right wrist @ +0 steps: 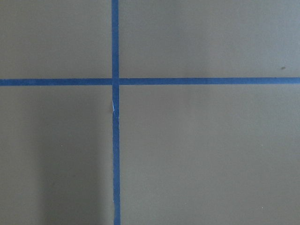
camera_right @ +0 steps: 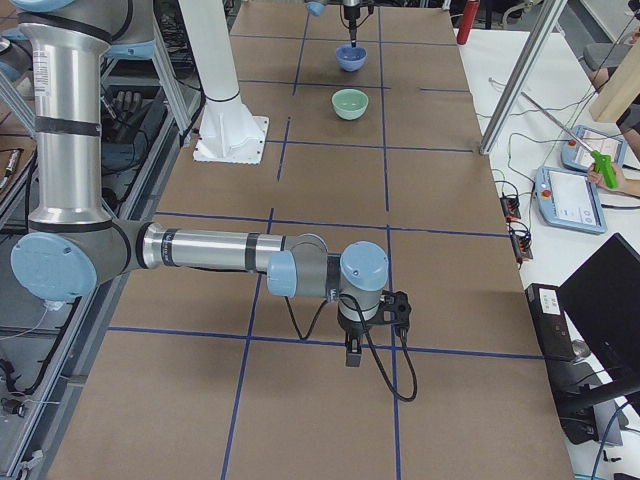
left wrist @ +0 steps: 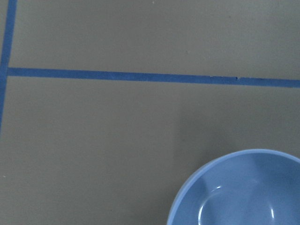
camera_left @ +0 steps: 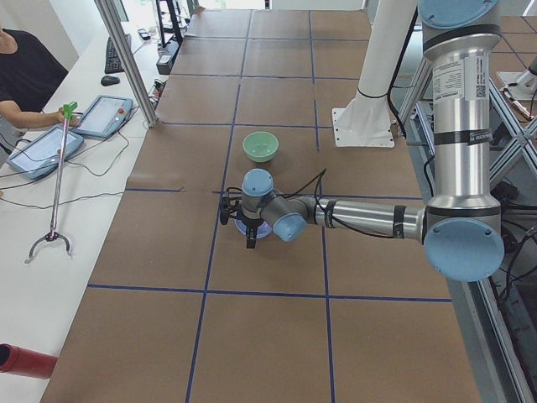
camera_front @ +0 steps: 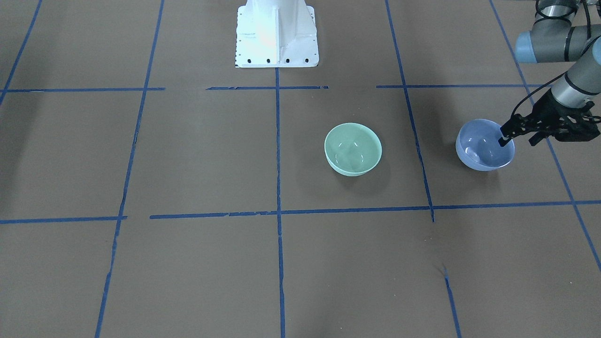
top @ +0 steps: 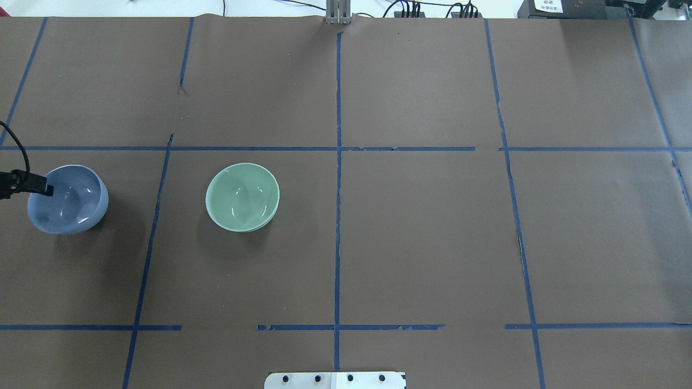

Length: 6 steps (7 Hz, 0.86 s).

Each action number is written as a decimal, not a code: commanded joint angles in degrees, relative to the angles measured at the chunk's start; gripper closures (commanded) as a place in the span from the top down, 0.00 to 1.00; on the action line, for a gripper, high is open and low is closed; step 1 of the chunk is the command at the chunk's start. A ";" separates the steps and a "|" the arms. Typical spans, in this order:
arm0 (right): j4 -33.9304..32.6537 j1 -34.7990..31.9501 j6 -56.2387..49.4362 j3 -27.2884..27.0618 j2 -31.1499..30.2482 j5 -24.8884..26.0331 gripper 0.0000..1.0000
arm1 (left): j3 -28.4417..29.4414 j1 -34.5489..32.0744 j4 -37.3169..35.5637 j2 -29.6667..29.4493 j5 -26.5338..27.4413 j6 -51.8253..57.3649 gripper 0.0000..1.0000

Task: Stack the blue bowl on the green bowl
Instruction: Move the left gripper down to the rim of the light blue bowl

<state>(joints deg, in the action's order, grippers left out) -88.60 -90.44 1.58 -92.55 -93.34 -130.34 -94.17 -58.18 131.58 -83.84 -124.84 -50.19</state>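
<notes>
The left gripper picks up the blue bowl by its rim (camera_front: 513, 144) next, to stack it on the green bowl (camera_front: 352, 149).
The blue bowl (camera_front: 483, 150) sits upright on the brown table, toward the robot's left end; it also shows in the overhead view (top: 67, 199) and the left wrist view (left wrist: 243, 192). The green bowl (camera_front: 352, 149) stands upright and empty beside it, nearer the table's middle (top: 242, 197), with a clear gap between them. My left gripper (camera_front: 519, 140) is open, its jaws astride the blue bowl's outer rim, one finger (camera_front: 504, 139) inside the bowl and the other outside. My right gripper (camera_right: 350, 350) hovers over bare table far from both bowls; I cannot tell whether it is open or shut.
The robot's white base (camera_front: 277, 35) stands at the table's robot-side edge. Blue tape lines (top: 338, 216) divide the brown table cover into squares. Operators' tablets (camera_left: 42, 151) lie on a side bench beyond the far edge.
</notes>
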 commanded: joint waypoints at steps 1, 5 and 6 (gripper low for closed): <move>0.01 0.00 0.00 0.00 0.00 0.00 1.00 | 1.89 2.19 3.86 -0.01 1.27 -2.28 0.39; -0.08 0.00 0.00 0.00 0.00 -0.09 1.00 | -0.38 1.23 3.51 2.08 0.66 2.10 0.00; -0.08 0.00 0.00 0.00 0.00 0.00 1.00 | -3.36 1.05 3.08 4.01 0.13 2.29 0.00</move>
<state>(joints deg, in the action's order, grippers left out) -88.65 -90.44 1.58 -92.55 -93.34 -130.40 -94.68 -56.81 135.03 -81.89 -124.18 -48.89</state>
